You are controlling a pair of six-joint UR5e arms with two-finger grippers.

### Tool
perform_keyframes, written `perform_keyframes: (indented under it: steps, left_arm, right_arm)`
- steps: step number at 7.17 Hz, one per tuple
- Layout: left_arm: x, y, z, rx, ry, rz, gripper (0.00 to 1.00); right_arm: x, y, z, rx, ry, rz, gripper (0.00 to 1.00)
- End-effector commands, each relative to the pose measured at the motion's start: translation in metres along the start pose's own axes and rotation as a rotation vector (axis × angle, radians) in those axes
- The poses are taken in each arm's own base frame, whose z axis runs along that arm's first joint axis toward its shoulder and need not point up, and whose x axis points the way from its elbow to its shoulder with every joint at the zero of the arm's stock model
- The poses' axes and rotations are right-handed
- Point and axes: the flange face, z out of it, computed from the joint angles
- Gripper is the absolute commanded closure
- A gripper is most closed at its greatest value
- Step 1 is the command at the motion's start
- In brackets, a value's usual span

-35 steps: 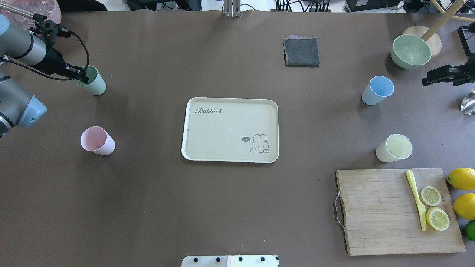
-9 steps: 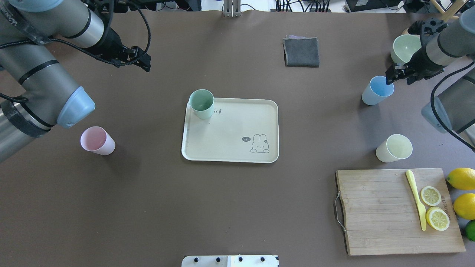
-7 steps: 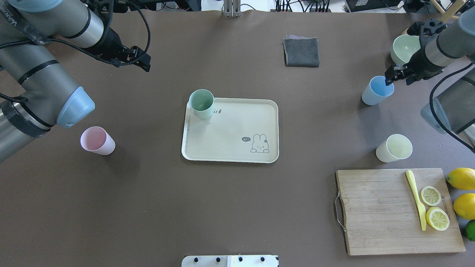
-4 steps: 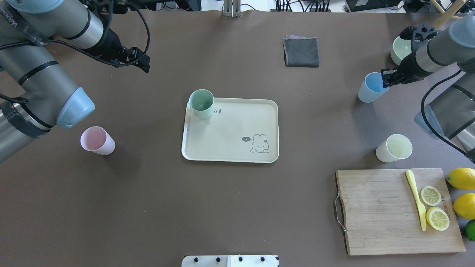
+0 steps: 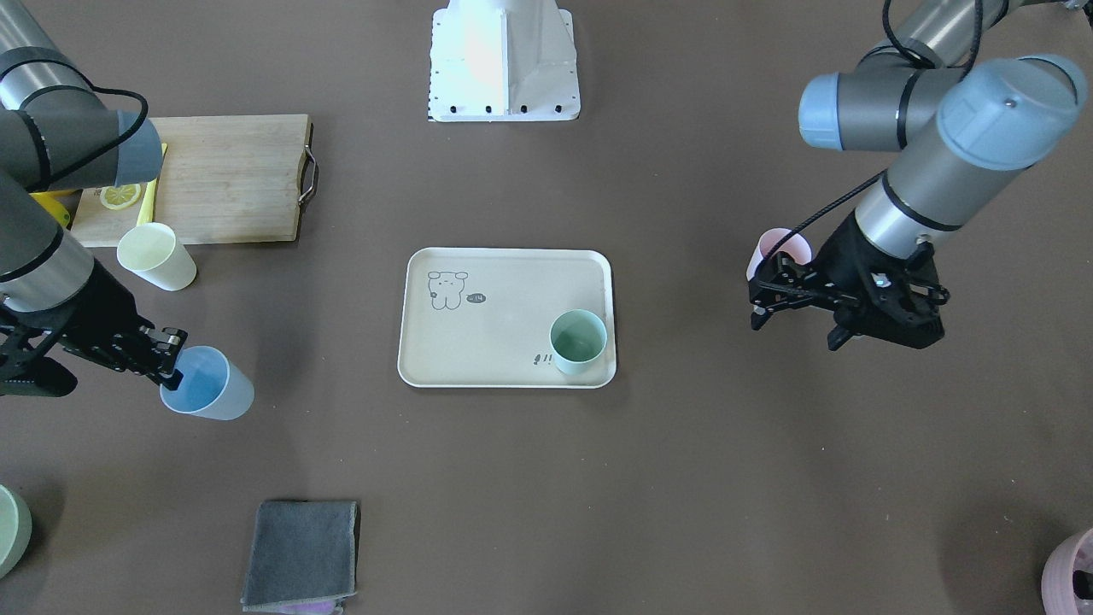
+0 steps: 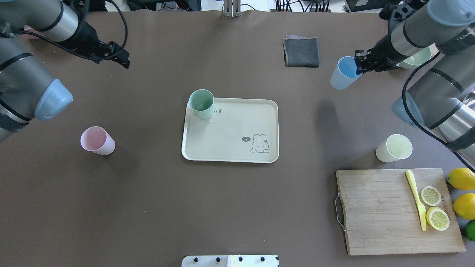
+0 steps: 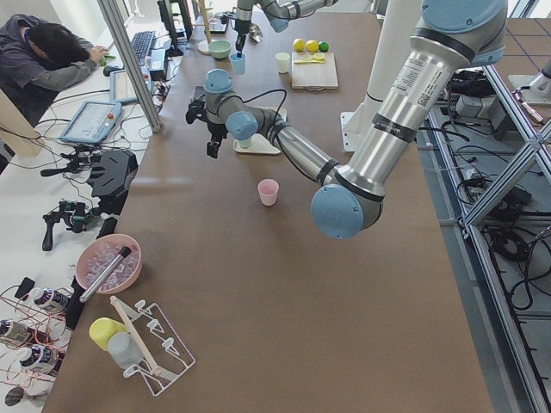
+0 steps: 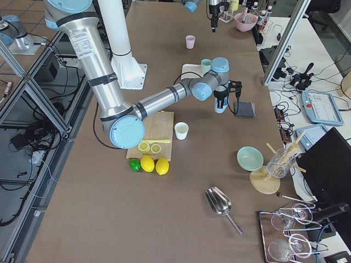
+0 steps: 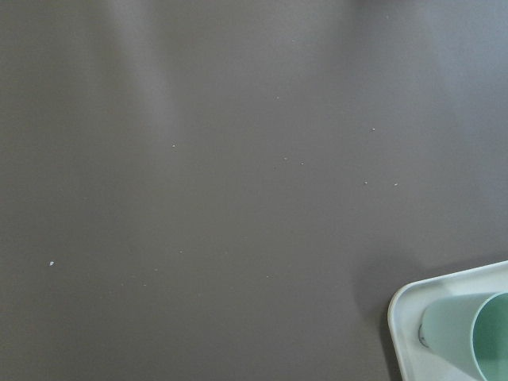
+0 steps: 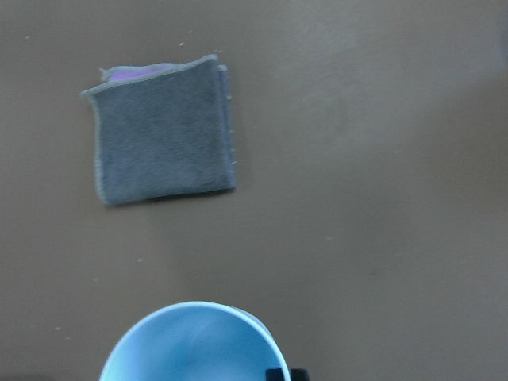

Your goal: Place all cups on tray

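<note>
The pink cup needs to go on the tray, so the robot's left gripper will next grab it by its rim (image 5: 793, 231).
The cream tray (image 6: 230, 129) lies mid-table, also in the front view (image 5: 504, 325). The mint green cup (image 6: 201, 104) stands upright in its far left corner (image 5: 578, 342). My right gripper (image 6: 359, 66) is shut on the rim of the light blue cup (image 6: 343, 73) (image 5: 207, 384) and holds it above the table, right of the tray. My left gripper (image 6: 120, 59) is open and empty, far left of the tray (image 5: 794, 329). The pink cup (image 6: 97, 140) and the white cup (image 6: 394, 148) stand on the table.
A wooden cutting board (image 6: 374, 211) with lemon slices and a yellow knife lies at the near right, lemons (image 6: 462, 178) beside it. A grey cloth (image 6: 301, 52) lies at the back. A pale-green bowl (image 6: 417, 59) sits partly behind my right arm.
The mint cup went from the table's left, held by my left gripper, onto the tray. The left arm has drawn back left. My right gripper lifted the blue cup and carried it left.
</note>
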Motion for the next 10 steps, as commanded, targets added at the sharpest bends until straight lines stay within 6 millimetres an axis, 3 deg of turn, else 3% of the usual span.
perform_keyframes:
  steps: [1,2,3,4,5,6,7,8,9,10]
  left_arm:
    - [-0.066,0.037,-0.013,-0.023,-0.019,0.045,0.02]
    - [-0.067,0.043,-0.018,-0.021,-0.014,0.045,0.02]
    - [-0.067,0.043,-0.019,-0.020,-0.013,0.045,0.02]
    - [-0.063,0.044,-0.024,-0.011,-0.009,0.047,0.02]
    - [-0.063,0.045,-0.024,-0.012,-0.010,0.044,0.02]
    - [-0.063,0.045,-0.024,-0.012,-0.010,0.044,0.02]
    - [-0.067,0.051,-0.024,-0.017,-0.011,0.035,0.02]
    - [-0.070,0.065,-0.029,-0.016,-0.011,0.035,0.02]
    - [-0.083,0.086,-0.030,-0.029,-0.020,0.021,0.01]
    - [-0.094,0.115,-0.024,-0.047,-0.024,-0.004,0.01]
  right_arm:
    - [-0.115,0.062,0.025,0.007,-0.007,0.093,1.00]
    - [-0.149,0.090,0.040,0.013,0.018,0.073,1.00]
    - [-0.169,0.115,0.050,-0.003,0.023,0.110,1.00]
    - [-0.178,0.136,0.062,0.004,0.032,0.111,1.00]
    - [-0.182,0.144,0.067,0.011,0.037,0.102,0.99]
    - [-0.183,0.144,0.066,0.018,0.034,0.094,0.42]
    - [-0.188,0.141,0.063,0.039,0.029,0.089,0.09]
    - [-0.188,0.130,0.053,0.064,0.022,0.093,0.01]
    - [-0.184,0.109,0.035,0.081,0.008,0.107,0.01]
    - [-0.168,0.080,0.017,0.070,-0.002,0.095,0.01]
